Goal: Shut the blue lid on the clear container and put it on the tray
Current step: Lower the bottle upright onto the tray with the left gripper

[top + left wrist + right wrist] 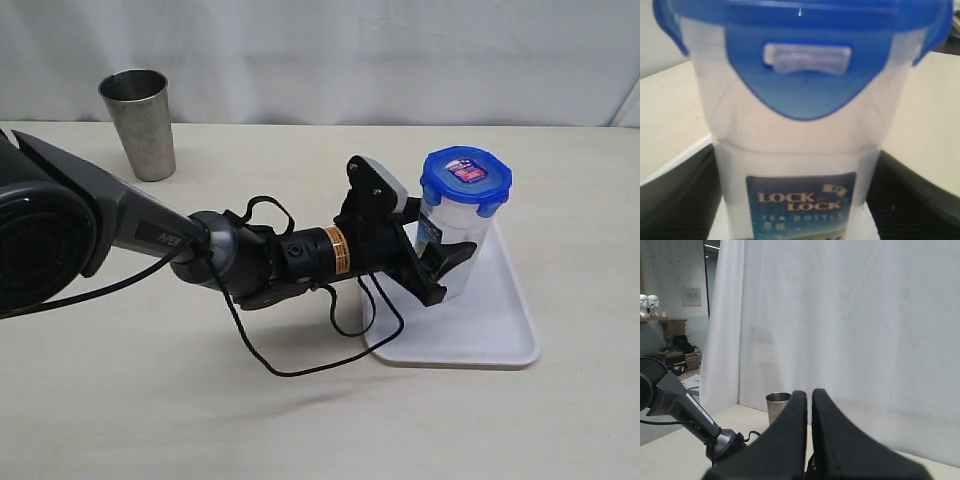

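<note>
The robot's left gripper needs to let go of the clear container, as the container's base rests on the white tray in the exterior view and the container would stay upright.
The clear container stands upright on the white tray, near the tray's middle. The blue lid sits on its top with the flaps folded down. My left gripper reaches in from the left and holds the container's lower half, with a black finger against each side. In the left wrist view the container and lid fill the picture, with the fingers beside the label. My right gripper is shut on nothing, raised and pointing at the white curtain.
A shiny steel cup stands at the back left of the beige table and also shows as the steel cup in the right wrist view. The left arm's black cable loops onto the table beside the tray.
</note>
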Action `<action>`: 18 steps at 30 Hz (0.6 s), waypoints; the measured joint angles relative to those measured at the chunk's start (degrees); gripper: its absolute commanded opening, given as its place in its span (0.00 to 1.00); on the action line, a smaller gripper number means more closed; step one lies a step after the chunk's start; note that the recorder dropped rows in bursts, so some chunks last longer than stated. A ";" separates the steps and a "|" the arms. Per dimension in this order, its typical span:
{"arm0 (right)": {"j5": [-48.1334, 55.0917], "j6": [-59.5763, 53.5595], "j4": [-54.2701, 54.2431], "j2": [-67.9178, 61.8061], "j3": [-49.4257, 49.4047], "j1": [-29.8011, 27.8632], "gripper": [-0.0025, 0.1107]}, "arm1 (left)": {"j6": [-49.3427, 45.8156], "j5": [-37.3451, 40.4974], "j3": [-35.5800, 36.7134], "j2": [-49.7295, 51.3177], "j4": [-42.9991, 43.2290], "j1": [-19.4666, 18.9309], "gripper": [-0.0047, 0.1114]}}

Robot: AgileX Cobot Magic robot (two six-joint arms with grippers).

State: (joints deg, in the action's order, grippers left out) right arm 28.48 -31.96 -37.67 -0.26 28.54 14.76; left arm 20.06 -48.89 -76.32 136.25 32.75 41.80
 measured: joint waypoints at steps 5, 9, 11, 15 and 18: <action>0.00 0.00 0.00 0.00 0.00 0.00 0.06 | -3.01 -0.92 -0.08 0.00 2.59 -0.24 0.04; 0.00 0.00 0.00 0.00 0.00 0.00 0.06 | -3.24 -0.92 -0.08 0.00 2.59 -0.24 0.13; 0.00 0.00 0.00 0.00 0.00 0.00 0.06 | -3.35 -0.92 -0.08 0.00 2.59 -0.24 0.25; 0.11 0.00 0.00 0.00 0.00 0.00 0.06 | -3.35 -0.92 -0.08 0.00 2.59 -0.24 0.59; 0.24 0.00 0.00 0.00 0.00 0.00 0.06 | -3.45 -0.92 -0.08 0.00 0.42 -0.24 0.80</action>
State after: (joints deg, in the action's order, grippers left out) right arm 28.72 -31.96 -37.67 -0.26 28.54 14.76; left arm 16.61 -49.81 -76.40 136.25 33.17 41.56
